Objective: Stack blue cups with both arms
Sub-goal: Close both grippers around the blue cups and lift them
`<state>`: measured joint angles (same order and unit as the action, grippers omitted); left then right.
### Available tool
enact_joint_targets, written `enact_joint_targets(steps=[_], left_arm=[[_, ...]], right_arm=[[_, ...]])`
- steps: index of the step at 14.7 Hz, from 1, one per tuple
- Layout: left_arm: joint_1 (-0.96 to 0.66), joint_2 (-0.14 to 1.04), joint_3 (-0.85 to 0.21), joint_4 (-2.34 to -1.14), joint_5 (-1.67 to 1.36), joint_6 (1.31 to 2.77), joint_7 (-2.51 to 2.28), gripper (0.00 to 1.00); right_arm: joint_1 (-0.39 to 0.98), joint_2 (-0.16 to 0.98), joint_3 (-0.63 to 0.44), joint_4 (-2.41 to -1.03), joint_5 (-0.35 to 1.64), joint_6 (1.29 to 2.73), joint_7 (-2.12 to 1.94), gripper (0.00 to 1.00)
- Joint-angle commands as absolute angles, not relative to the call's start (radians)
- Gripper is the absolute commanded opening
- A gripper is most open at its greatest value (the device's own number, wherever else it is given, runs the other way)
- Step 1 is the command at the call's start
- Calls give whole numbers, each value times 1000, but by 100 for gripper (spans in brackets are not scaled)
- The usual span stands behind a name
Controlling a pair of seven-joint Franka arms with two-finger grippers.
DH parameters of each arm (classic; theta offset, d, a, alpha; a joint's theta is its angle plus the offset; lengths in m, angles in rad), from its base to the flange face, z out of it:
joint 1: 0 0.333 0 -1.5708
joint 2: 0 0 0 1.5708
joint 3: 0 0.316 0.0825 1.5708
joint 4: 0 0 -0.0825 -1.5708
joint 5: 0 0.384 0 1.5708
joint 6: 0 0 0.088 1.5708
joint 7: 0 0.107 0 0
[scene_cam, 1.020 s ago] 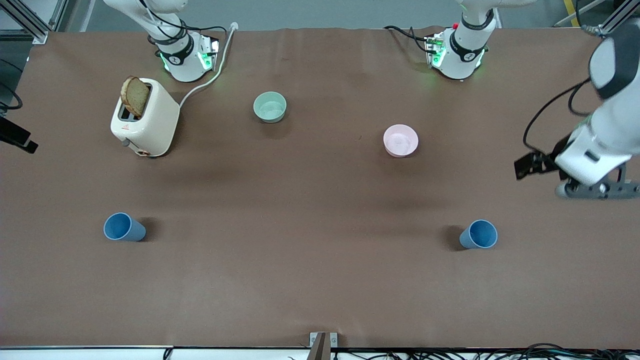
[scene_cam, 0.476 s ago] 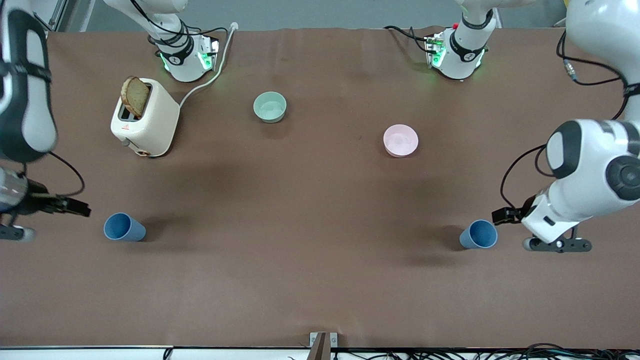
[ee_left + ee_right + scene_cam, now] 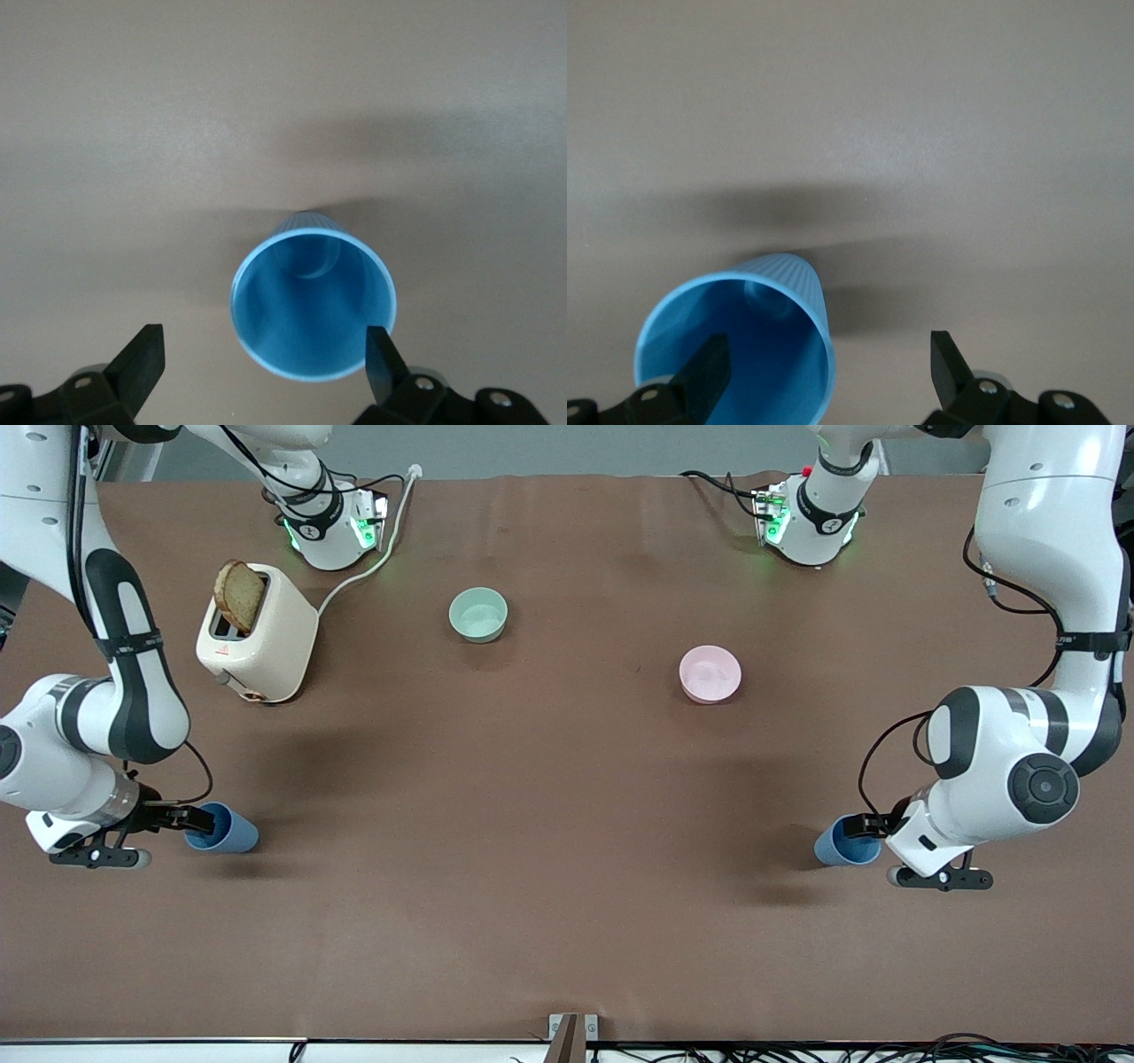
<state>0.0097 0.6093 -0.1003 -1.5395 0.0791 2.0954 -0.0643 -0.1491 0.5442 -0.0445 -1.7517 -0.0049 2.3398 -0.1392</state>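
The fingers of my left gripper stop short of the blue cup's rim (image 3: 218, 812) (image 3: 236, 288) and would miss the cup if they closed now. My left gripper needs to move down about 4 cm before it closes on the cup.
Two blue cups stand upright near the table's front. One blue cup (image 3: 229, 832) is toward the right arm's end, the other blue cup (image 3: 837, 846) toward the left arm's end. My right gripper (image 3: 197, 819) is open and low at its cup; in the right wrist view (image 3: 828, 367) one finger (image 3: 707, 370) is over the cup's (image 3: 775, 332) mouth and the other is outside the wall. My left gripper (image 3: 856, 826) is open at the other cup's rim; in the left wrist view (image 3: 263, 354) the cup (image 3: 313, 305) sits just ahead, one finger (image 3: 381, 359) by its rim.
A cream toaster (image 3: 261, 642) with a slice of toast stands near the right arm's base, its white cable (image 3: 372, 558) running toward the base. A pale green bowl (image 3: 478, 614) and a pale pink bowl (image 3: 710, 673) sit farther from the front camera than the cups.
Both arms have swung in from the table's ends and come down, each gripper arriving at its blue cup. The cups have not moved.
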Motion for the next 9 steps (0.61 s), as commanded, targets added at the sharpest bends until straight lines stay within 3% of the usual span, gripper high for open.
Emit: enact_joint_targets(steps=[1,3,5,7,8,9], left_arm=[[11,646,-100,-1514,97,2114,-55,100],[11,660,-100,-1513,95,2125,-55,100],[11,673,-100,-1513,92,2125,-55,98],[9,686,-100,-1506,91,2128,-57,88],[11,690,-100,-1506,91,2135,-57,77],[9,693,-100,-1506,87,2135,-69,58]], right_arm=[[-161,531,-32,-1776,-17,2344,-152,100],[-161,540,-32,-1776,-17,2345,-150,99],[-161,554,-31,-1764,-15,2344,-147,79],[-156,567,-31,-1743,-15,2341,-140,65],[-156,574,-31,-1737,-15,2341,-147,44],[-158,574,-31,-1733,-15,2341,-147,13]])
